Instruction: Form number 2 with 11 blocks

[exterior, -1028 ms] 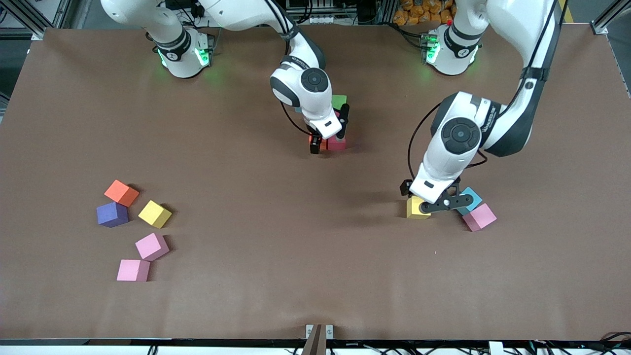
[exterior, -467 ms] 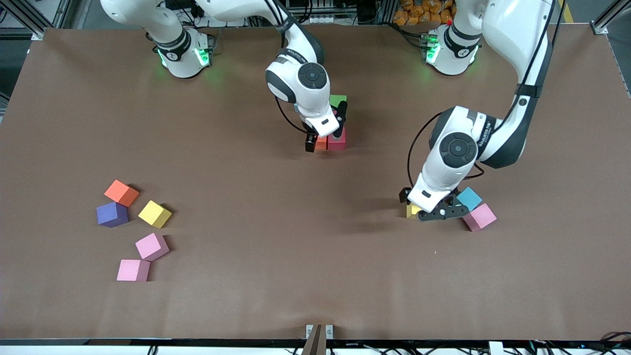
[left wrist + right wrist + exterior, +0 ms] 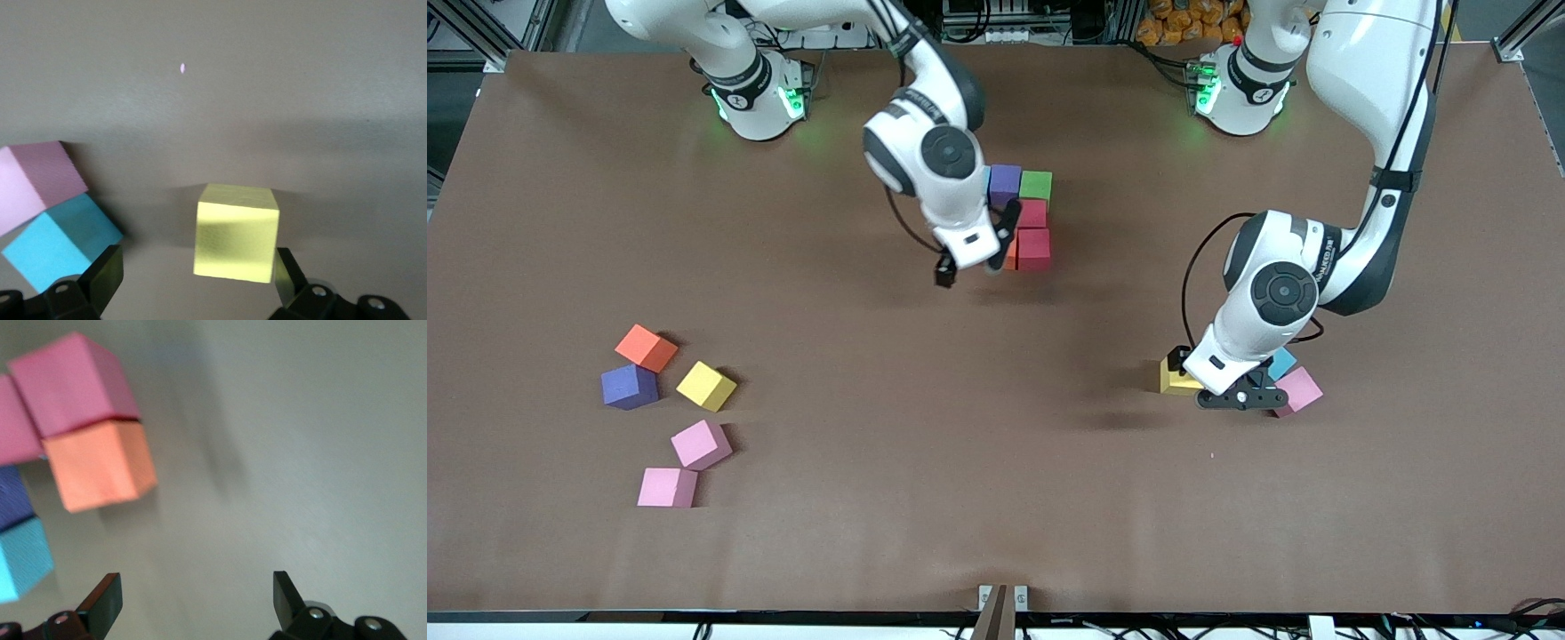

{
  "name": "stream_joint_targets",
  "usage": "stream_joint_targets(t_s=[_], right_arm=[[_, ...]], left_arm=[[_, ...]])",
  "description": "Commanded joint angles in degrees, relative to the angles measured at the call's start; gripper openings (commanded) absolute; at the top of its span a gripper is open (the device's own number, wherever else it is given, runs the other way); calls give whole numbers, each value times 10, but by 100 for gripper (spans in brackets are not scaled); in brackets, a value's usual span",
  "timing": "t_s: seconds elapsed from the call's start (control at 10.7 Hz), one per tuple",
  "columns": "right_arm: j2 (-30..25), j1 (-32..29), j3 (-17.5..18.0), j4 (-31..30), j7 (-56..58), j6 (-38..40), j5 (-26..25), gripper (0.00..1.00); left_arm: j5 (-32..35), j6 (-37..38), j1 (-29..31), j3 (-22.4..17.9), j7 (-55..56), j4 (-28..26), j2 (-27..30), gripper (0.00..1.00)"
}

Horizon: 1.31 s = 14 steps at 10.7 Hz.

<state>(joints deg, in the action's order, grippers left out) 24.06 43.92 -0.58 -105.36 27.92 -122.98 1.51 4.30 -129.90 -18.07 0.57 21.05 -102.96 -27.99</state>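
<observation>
My left gripper should go lower before it closes on the yellow block, because its fingers are above the yellow block's top [image 3: 1180, 380] [image 3: 235, 243].
A partial number 2 sits mid-table near the robots' bases: a purple block [image 3: 1005, 184], a green block [image 3: 1036, 185], two crimson blocks [image 3: 1032, 213] [image 3: 1033, 248] and an orange block [image 3: 1010, 254]. The right wrist view shows the orange block [image 3: 100, 463] and a light blue one [image 3: 23, 560]. My right gripper [image 3: 975, 249] [image 3: 193, 600] is open and empty, just clear of the orange block. My left gripper [image 3: 1209, 384] [image 3: 195, 283] is open and low, with a yellow block [image 3: 1172, 378] [image 3: 237, 233] between its fingers, close to one finger.
A light blue block [image 3: 1282, 363] [image 3: 60, 240] and a pink block [image 3: 1298, 389] [image 3: 37, 187] lie beside the left gripper. Toward the right arm's end lie an orange block [image 3: 646, 347], a purple one [image 3: 629, 386], a yellow one [image 3: 706, 385] and two pink ones [image 3: 701, 444] [image 3: 667, 487].
My right gripper has left the orange block beside the crimson one and drawn away toward the right arm's end. My left gripper has shifted and come down around the yellow block.
</observation>
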Motion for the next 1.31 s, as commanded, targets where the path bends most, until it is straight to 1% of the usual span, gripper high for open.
stream_joint_targets(t_s=[0.0, 0.09, 0.19, 0.37, 0.65, 0.84, 0.93, 1.12, 1.21], right_arm=[[-15, -86, 4, -4, 109, 22, 3, 100], [-19, -124, 3, -4, 147, 24, 2, 100], [-37, -159, 3, -5, 161, 39, 2, 100], [-61, -211, 2, -5, 165, 49, -4, 100], [-63, -317, 2, -1, 218, 42, 1, 100], [-43, -390, 3, 20, 259, 45, 2, 100], [-25, -426, 3, 32, 307, 40, 2, 100], [41, -470, 3, 90, 398, 35, 2, 100], [68, -478, 3, 106, 405, 30, 3, 100]], left_arm=[[-41, -1, -2, -2, -15, 11, -10, 100], [-41, -4, -2, -2, -15, 10, -14, 100], [-40, -11, -2, -2, -15, 9, -19, 100], [-40, -27, -2, -2, -15, 9, -29, 100], [-41, -38, -2, -2, -15, 9, -42, 100], [-39, -38, -3, -2, -15, 3, -42, 100], [-36, -41, -2, -2, -17, -4, -43, 100], [-36, -57, -2, -2, -26, -15, -44, 100], [-36, -59, -2, -2, -25, -15, -47, 100]])
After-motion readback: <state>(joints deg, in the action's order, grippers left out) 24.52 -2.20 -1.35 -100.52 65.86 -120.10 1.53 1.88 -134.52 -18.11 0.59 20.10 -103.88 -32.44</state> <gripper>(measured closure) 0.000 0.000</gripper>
